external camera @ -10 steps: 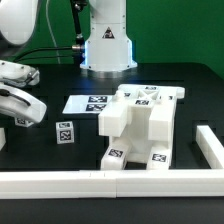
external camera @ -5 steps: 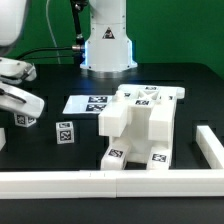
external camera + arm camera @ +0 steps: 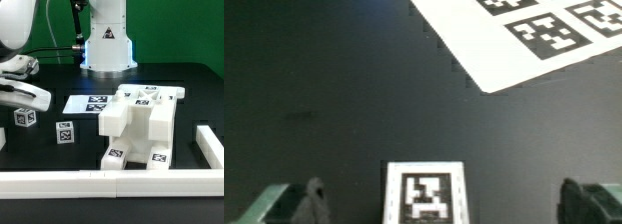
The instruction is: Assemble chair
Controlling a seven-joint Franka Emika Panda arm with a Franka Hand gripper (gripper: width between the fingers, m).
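Observation:
My gripper's fingers stop well above the small tagged piece [image 3: 24,118], so it is too early to close, as closing now would miss; lowering to that piece comes first.
The partly built white chair [image 3: 140,125], blocky panels with square tags, stands in the middle of the table. Two small tagged white pieces lie to the exterior view's left of it: one [image 3: 25,117] right under my gripper [image 3: 23,99], the other [image 3: 65,131] nearer the chair. In the wrist view my gripper [image 3: 445,196] is open, its dark fingers [image 3: 295,202] wide apart on either side of a tagged white piece [image 3: 423,190] that they do not touch.
The marker board [image 3: 88,103] lies flat behind the small pieces and shows in the wrist view [image 3: 535,40]. A long white border rail [image 3: 110,181] runs along the front and turns up the exterior view's right side [image 3: 210,148]. The robot base [image 3: 107,45] stands at the back.
My gripper has risen a little and shifted toward the exterior view's right, uncovering the small tagged piece beneath it. The chair and other pieces have not moved.

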